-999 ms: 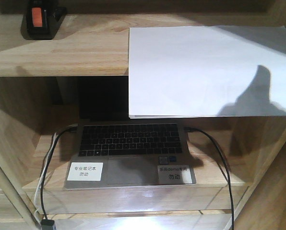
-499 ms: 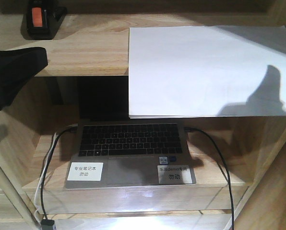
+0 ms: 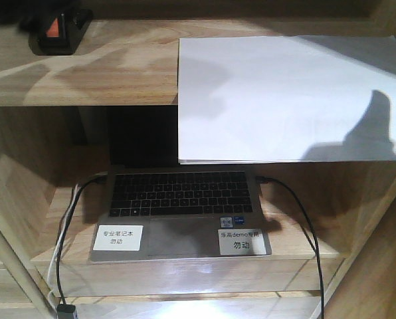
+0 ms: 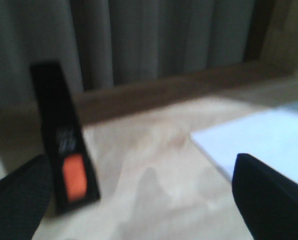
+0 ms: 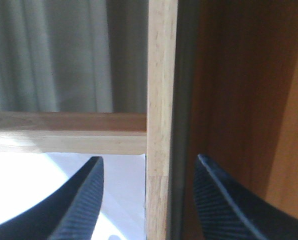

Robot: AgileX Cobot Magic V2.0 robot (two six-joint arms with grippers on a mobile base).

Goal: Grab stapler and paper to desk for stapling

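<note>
The robot's left hand should grab the black stapler by its body (image 3: 60,34) next, so it can staple.
The black stapler (image 3: 55,30) with its orange patch lies at the back left of the upper shelf. The white paper (image 3: 284,96) covers the right of that shelf and overhangs its front edge. In the left wrist view the stapler (image 4: 64,145) is blurred at the left and the paper (image 4: 269,140) at the right. My left gripper (image 4: 144,200) is open above bare shelf wood between them, holding nothing. My right gripper (image 5: 149,195) is open, with one finger on each side of a wooden upright post (image 5: 161,100), above the paper (image 5: 124,175). The desk is out of view.
An open laptop (image 3: 181,206) with two white labels and plugged-in cables (image 3: 68,219) sits on the lower shelf. The shelf unit's wooden side panels (image 3: 377,212) close in both sides. Grey curtains (image 4: 164,40) hang behind the shelf.
A dark arm that crossed the left edge of the front view half a second ago has left that spot. A broad shadow now lies on the left shelf. The paper has not moved.
</note>
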